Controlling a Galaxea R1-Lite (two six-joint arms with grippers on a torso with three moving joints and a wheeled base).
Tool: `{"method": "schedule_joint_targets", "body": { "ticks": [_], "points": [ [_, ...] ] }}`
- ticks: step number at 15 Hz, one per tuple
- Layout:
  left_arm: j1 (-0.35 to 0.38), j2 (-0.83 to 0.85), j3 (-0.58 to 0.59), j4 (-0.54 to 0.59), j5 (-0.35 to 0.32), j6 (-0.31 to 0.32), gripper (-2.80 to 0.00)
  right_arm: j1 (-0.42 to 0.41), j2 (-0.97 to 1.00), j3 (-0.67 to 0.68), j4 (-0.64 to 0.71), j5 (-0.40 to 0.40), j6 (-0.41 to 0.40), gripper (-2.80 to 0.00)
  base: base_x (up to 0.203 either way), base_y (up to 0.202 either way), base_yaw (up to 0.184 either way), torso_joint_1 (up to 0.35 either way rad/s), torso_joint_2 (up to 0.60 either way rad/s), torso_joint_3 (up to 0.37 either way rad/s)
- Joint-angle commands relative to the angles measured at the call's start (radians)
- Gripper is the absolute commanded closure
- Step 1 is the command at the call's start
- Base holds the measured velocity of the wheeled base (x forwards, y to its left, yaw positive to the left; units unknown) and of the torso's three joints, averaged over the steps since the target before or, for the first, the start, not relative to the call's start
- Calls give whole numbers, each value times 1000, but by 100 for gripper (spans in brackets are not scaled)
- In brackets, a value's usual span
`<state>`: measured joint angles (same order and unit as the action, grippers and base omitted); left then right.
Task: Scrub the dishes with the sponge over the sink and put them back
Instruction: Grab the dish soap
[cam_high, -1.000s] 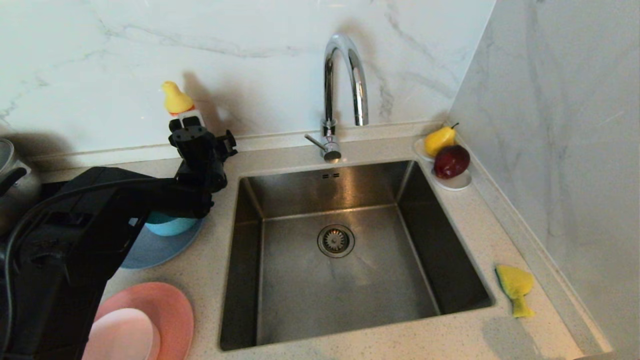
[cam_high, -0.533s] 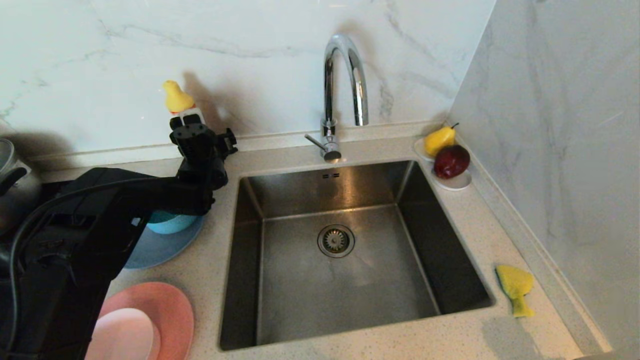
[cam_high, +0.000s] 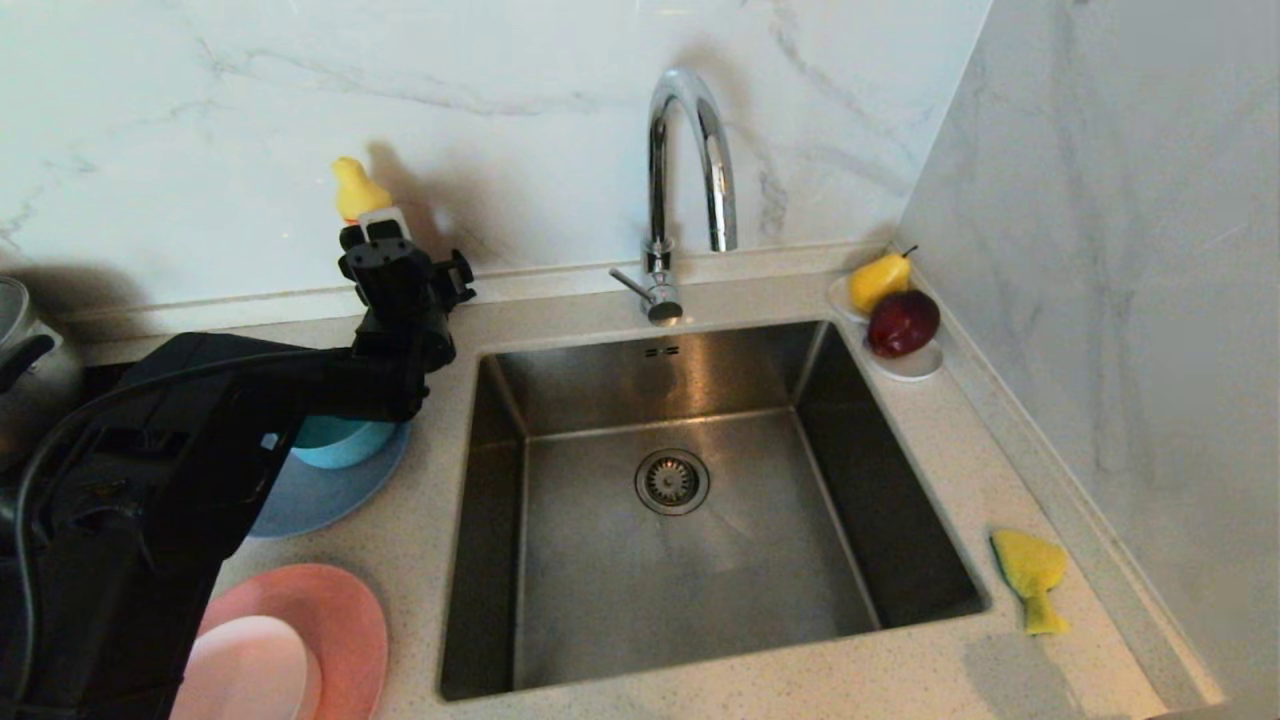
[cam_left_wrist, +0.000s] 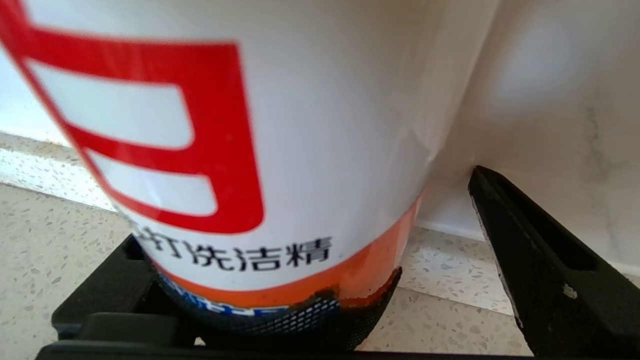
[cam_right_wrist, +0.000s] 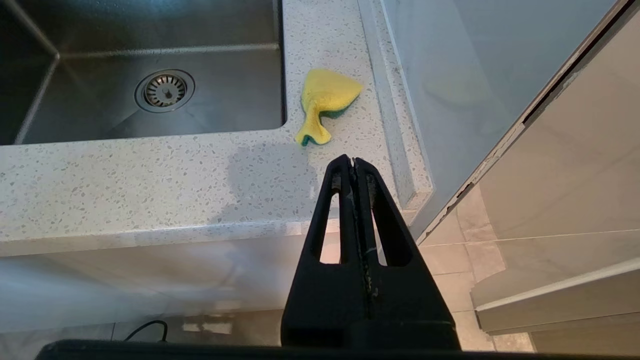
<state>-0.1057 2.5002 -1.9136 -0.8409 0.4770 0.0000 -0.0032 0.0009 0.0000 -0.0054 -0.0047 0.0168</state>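
Observation:
The dish soap bottle's orange lower band (cam_left_wrist: 288, 291) is between the left gripper's fingers, so the left gripper should close on the bottle.
The steel sink (cam_high: 700, 590) lies in the middle of the counter. Left of it a teal bowl (cam_high: 345, 442) sits on a grey-blue plate (cam_high: 330, 492). Nearer me a small pale pink dish (cam_high: 250, 670) rests on a salmon-pink plate (cam_high: 345, 615). The yellow sponge (cam_high: 1030, 575) (cam_right_wrist: 327, 97) lies on the counter right of the sink. My left gripper (cam_high: 385, 248) stands open at the back wall around a white and red dish soap bottle (cam_left_wrist: 310, 125) with a yellow cap (cam_high: 355, 192); one finger (cam_left_wrist: 540, 280) is clear of it. My right gripper (cam_right_wrist: 353, 161) is shut and empty, above the counter's front edge.
A chrome tap (cam_high: 690, 150) arches over the sink's back. A white dish (cam_high: 915, 368) with a pear (cam_high: 880, 280) and a dark red apple (cam_high: 903, 322) stands at the back right corner. A steel pot (cam_high: 25, 360) is at the far left. A wall bounds the right.
My left gripper has edged slightly toward the back wall around the bottle, and the bottle's cap has shifted a little. The right arm has not moved.

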Motion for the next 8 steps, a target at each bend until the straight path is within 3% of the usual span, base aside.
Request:
{"method": "schedule_joint_targets", "body": {
  "ticks": [1,8],
  "points": [
    [0,-6,-2,-6,2,0,-280,0,1,0,-1,0,0,0,0,0,0,0,0,0],
    [0,0,-1,-4,-5,0,-280,0,1,0,-1,0,0,0,0,0,0,0,0,0]
  ]
}}
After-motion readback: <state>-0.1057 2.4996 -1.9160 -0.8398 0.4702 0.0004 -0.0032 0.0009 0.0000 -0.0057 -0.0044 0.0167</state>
